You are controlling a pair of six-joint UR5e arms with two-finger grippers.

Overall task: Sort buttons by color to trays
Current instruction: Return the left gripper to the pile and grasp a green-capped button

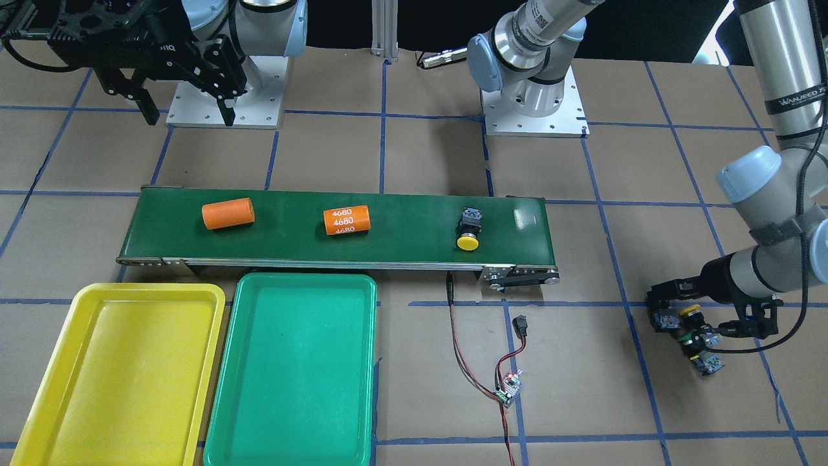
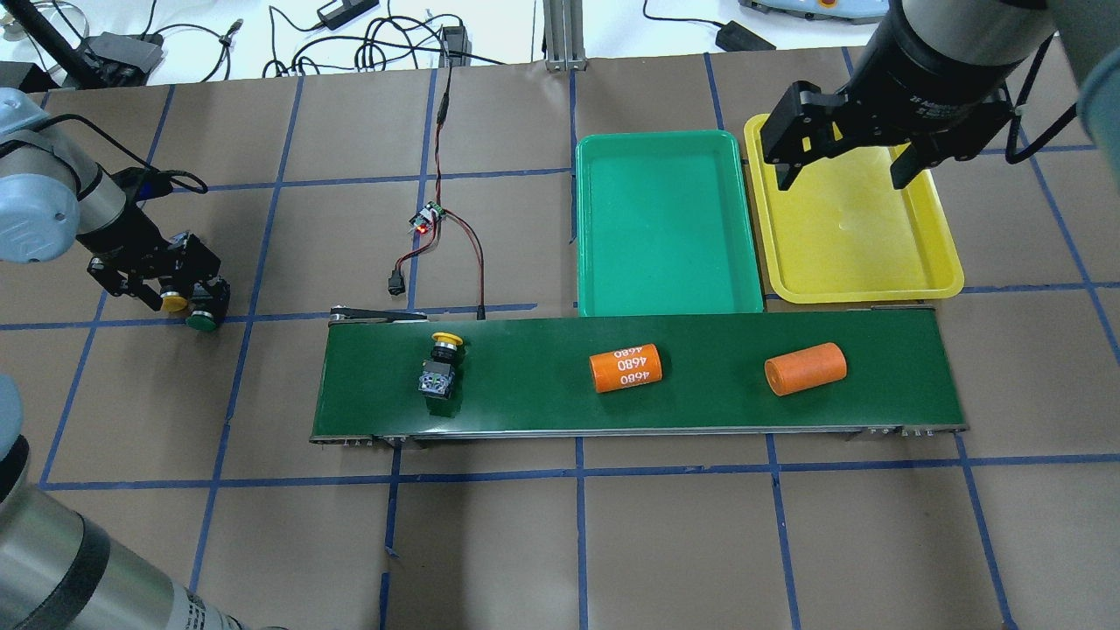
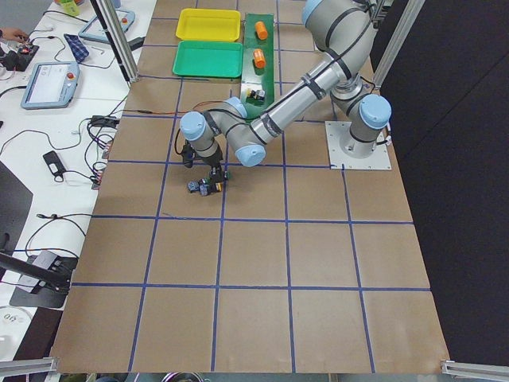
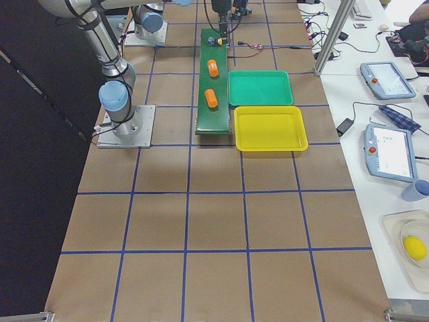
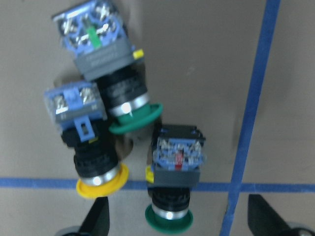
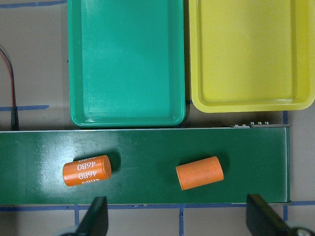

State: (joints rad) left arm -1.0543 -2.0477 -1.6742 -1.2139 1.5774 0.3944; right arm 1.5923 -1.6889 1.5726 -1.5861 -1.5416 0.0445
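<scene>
The left gripper isn't ready to close on the green button nearest the belt and should go lower first, because its fingers are above that button's black collar [image 5: 170,197].
One yellow button [image 1: 468,230] lies on its side on the conveyor belt [image 1: 401,233]. Three more buttons lie clustered on the table beyond the belt's end: two green buttons [image 5: 125,93] [image 5: 174,182] and one yellow button [image 5: 91,147]. My left gripper [image 5: 179,223] hangs open right over this cluster and holds nothing; it also shows in the overhead view [image 2: 162,280]. My right gripper [image 2: 844,171] is open and empty, high above the conveyor belt. The green tray [image 2: 665,219] stands next to the yellow one. Both trays hold nothing.
Two orange cylinders lie on the belt, one plain [image 1: 227,213], one marked 4680 [image 1: 347,220]. A small circuit board with red and black wires [image 1: 508,388] lies on the table near the belt's motor end.
</scene>
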